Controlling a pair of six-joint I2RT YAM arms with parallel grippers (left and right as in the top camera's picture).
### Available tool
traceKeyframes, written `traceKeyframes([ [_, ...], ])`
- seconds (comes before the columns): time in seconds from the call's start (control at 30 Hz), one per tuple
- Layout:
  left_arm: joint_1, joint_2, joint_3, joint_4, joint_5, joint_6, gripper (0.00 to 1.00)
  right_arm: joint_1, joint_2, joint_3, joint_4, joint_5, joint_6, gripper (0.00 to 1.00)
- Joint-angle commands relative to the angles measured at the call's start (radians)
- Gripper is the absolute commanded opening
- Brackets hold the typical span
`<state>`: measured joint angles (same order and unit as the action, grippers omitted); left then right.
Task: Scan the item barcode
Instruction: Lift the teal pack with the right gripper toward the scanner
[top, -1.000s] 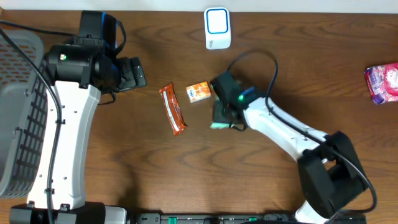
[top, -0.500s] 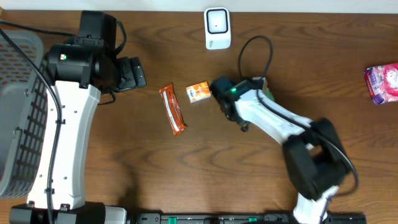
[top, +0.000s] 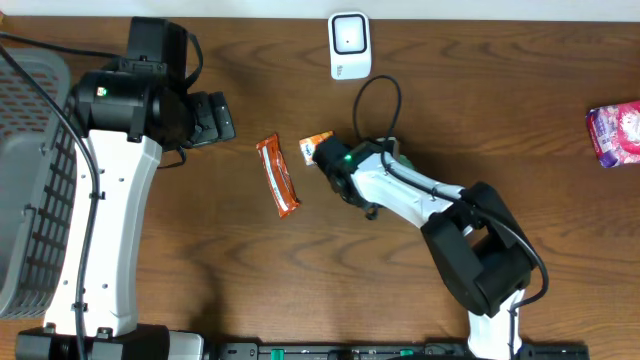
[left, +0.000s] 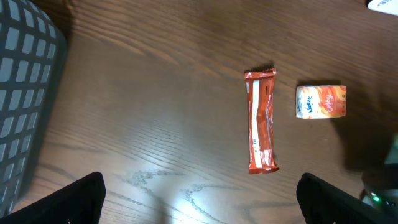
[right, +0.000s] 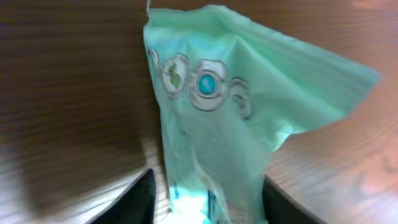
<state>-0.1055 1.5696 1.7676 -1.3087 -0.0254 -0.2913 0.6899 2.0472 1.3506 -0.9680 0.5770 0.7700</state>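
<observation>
The pale green packet (right: 230, 112) should be grabbed next by my right gripper across its near end (right: 212, 194), so that the barcode on the rest of it can be scanned.
A pale green packet (right: 230, 112) fills the right wrist view, lying between the fingers of my right gripper (right: 205, 199). The jaws stand open, with a strip of wood showing between the left finger (right: 134, 199) and the packet. From overhead only a green edge of the packet (top: 398, 152) shows beside the folded right arm (top: 400, 190). The white scanner (top: 349, 45) stands at the table's back edge. My left gripper (left: 202, 208) hangs open over bare wood, with nothing between its fingers.
An orange-red snack bar (top: 278, 176) and a small orange carton (top: 318, 146) lie left of the right wrist. They also show in the left wrist view as the bar (left: 261, 121) and carton (left: 320, 101). A grey basket (top: 30, 180) is at the far left and a pink packet (top: 615, 130) at the far right.
The right wrist has swung from the right of the carton to its lower right edge, carrying the green packet. Its jaws have parted from shut. The scanner's blue light has gone out. The left arm is still.
</observation>
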Motion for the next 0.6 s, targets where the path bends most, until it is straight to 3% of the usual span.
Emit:
traceKeyframes([
  [0.0, 0.003, 0.007, -0.002, -0.004, -0.001, -0.009, 0.98, 0.013, 0.014, 0.097, -0.038, -0.089, -0.031, 0.54],
  [0.17, 0.003, 0.007, -0.002, -0.004, -0.001, -0.009, 0.98, 0.000, 0.014, 0.233, -0.165, -0.080, -0.033, 0.56],
  [0.23, 0.003, 0.007, -0.002, -0.004, -0.001, -0.009, 0.98, -0.010, 0.014, 0.286, -0.216, -0.079, -0.037, 0.73],
  [0.33, 0.003, 0.007, -0.002, -0.004, -0.001, -0.009, 0.98, -0.030, 0.014, 0.354, -0.271, -0.126, -0.101, 0.80],
  [0.37, 0.003, 0.007, -0.002, -0.004, -0.001, -0.009, 0.98, -0.035, 0.014, 0.366, -0.279, -0.161, -0.127, 0.89],
  [0.57, 0.003, 0.007, -0.002, -0.004, -0.001, -0.009, 0.98, -0.049, 0.014, 0.372, -0.289, -0.454, -0.314, 0.90],
])
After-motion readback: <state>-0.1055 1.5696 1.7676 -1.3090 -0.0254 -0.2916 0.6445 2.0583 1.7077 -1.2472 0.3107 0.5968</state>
